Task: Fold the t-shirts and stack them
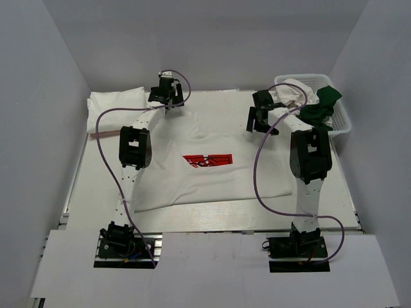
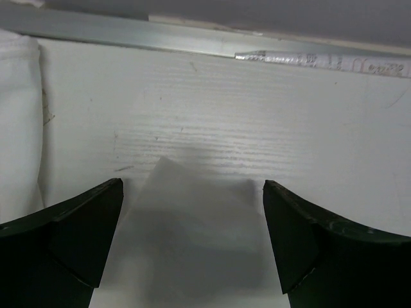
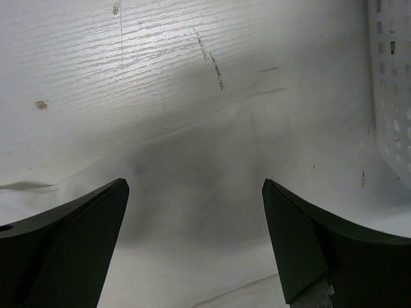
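I need to lower my left gripper before I close it on the cloth corner, because finger shadows show under its fingers in the left wrist view.
A white t-shirt with a red square print (image 1: 207,160) lies partly folded on the table's middle, its front side turned over the print, collar toward the left. A folded white t-shirt (image 1: 115,106) sits at the back left. My left gripper (image 1: 168,102) is open over the shirt's left sleeve corner (image 2: 192,244), fingers (image 2: 77,237) on either side. My right gripper (image 1: 260,122) is open over the shirt's back hem corner. A white t-shirt (image 1: 292,90) and a dark green t-shirt (image 1: 321,109) lie heaped in the basket.
A white lattice basket (image 1: 341,119) stands at the back right; its wall shows in the right wrist view (image 3: 392,83). The folded shirt's edge shows in the left wrist view (image 2: 19,115). A metal rail (image 2: 128,29) runs along the table's back edge.
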### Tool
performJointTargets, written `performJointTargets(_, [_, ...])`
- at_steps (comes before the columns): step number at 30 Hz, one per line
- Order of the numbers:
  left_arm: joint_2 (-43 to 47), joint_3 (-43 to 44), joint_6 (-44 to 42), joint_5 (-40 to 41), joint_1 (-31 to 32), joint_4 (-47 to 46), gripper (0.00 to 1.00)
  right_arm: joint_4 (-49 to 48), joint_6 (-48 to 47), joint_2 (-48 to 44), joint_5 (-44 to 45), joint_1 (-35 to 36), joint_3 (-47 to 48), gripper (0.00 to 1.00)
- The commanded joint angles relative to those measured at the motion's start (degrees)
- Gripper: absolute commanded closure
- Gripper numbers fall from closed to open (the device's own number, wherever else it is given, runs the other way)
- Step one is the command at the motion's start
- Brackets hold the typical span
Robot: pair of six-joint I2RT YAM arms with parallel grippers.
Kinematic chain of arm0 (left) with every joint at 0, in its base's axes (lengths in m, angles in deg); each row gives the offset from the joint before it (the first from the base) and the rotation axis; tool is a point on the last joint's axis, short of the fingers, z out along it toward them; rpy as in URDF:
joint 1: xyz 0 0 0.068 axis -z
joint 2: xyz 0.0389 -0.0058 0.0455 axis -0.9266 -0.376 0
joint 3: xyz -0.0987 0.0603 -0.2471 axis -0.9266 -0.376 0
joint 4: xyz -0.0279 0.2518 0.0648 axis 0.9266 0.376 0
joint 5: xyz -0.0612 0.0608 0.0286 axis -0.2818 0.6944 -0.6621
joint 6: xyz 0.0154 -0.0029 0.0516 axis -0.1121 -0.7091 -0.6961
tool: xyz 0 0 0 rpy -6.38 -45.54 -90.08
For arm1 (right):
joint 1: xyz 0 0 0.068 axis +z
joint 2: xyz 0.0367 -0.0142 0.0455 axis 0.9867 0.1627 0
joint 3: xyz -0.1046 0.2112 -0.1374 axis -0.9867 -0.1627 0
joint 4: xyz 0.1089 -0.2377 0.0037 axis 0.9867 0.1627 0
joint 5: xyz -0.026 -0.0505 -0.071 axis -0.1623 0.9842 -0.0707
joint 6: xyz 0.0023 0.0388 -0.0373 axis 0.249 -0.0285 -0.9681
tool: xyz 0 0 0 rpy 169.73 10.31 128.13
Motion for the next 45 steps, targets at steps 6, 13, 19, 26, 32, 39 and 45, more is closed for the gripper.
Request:
performJointTargets(6, [-4.2,1.4,1.2,-7.1,-0.3,-5.3,0.23,0.5,1.6,1.4,2.3,-0.2,4.7,0.10])
performJointTargets(13, [-4.7,-0.8,-1.8,-7.3,-0.3,-3.8,1.00,3.9,6.4,5.3,4.0,-0.8,8.9,0.10])
performJointTargets(19, [0.3,-4.5,-1.9,-4.4,-0.3,-6.1,1.00,7.9,13.8,7.5,4.8,-1.5,11.8,0.10])
performJointTargets(26, [5.7,-7.5,-1.9,-6.4,-0.3,-8.3,1.00,8.0,15.9,11.1,3.9,-2.1,13.8,0.10])
performJointTargets(32, [8.3,-10.0,-1.9,-8.2,-0.9,-9.2,1.00,7.8,16.9,12.0,2.8,-2.0,14.2,0.10])
performJointTargets(39, [12.6,-13.2,-1.9,-9.6,-0.9,-8.7,1.00,5.4,18.8,10.6,5.6,-2.0,14.4,0.10])
performJointTargets(45, [14.4,-15.6,-1.3,-9.6,-0.9,-8.7,1.00,10.1,18.8,16.2,6.1,-1.6,19.5,0.10])
